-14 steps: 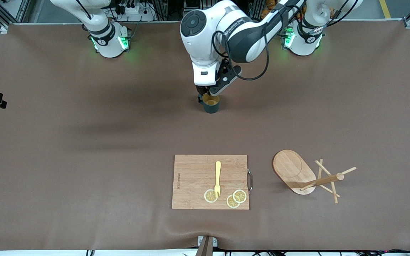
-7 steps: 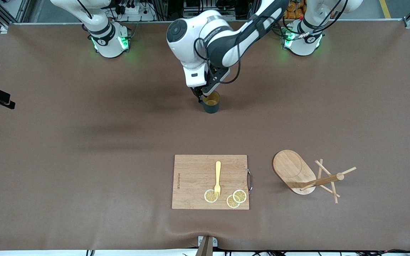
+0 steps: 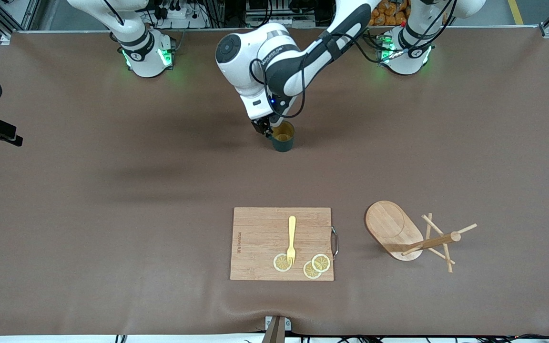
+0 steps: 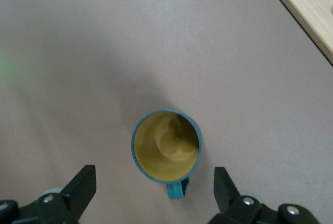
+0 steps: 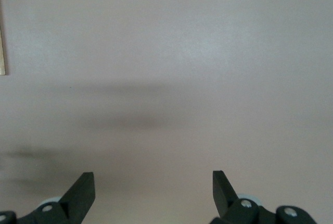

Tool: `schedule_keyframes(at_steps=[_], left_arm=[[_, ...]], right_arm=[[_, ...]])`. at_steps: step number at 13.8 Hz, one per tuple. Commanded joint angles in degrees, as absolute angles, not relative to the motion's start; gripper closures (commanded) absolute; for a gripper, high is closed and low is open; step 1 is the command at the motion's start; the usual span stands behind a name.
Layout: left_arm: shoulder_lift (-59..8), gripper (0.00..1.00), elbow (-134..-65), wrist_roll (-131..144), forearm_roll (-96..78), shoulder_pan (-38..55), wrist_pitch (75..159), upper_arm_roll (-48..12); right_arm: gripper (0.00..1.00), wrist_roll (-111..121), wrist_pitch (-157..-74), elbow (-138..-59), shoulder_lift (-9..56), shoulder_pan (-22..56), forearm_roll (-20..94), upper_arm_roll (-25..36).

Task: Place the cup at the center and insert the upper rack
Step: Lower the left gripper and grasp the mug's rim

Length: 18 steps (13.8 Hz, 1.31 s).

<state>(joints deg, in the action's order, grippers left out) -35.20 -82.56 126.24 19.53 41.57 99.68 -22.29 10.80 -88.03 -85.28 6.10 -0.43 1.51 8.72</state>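
The dark teal cup's opening will stay free to slide onto the upper rack, as my left gripper will grab the cup by its handle.
The dark teal cup stands upright on the brown table, about midway between the two arms' ends and farther from the front camera than the cutting board. In the left wrist view the cup shows its yellowish inside, its handle pointing back between the fingers. My left gripper hovers open just above the cup's handle side, holding nothing. The wooden upper rack stands upright on its base to the right of the cutting board. My right gripper is open over bare table.
A wooden cutting board lies nearer the front camera than the cup, with a yellow fork and lemon slices on it. Its corner shows in the left wrist view.
The left arm's hand has come down toward the cup's rim, still open. The cup stays where it stood. The rack has not moved.
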Motion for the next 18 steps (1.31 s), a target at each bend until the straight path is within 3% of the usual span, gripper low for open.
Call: schedule_keyframes(at_steps=[1,6,18], left_arm=[[-39.62,0.00,-78.86,134.01,22.66,44.63,101.77,-20.84],[-44.29,0.00,-75.15,135.88,23.47,52.11,104.33,-15.48],[-49.66,0.01,-74.88,139.39,23.03,54.14,106.17,-14.24]], right_arm=[[0.00,11.34,-88.33,-87.10,4.48,-1.14,2.37,8.00],[0.00,11.34,-88.33,-87.19,4.57,-1.14,2.37,8.00],[0.00,11.34,-88.33,-87.10,4.57,-1.05,2.37,8.00]])
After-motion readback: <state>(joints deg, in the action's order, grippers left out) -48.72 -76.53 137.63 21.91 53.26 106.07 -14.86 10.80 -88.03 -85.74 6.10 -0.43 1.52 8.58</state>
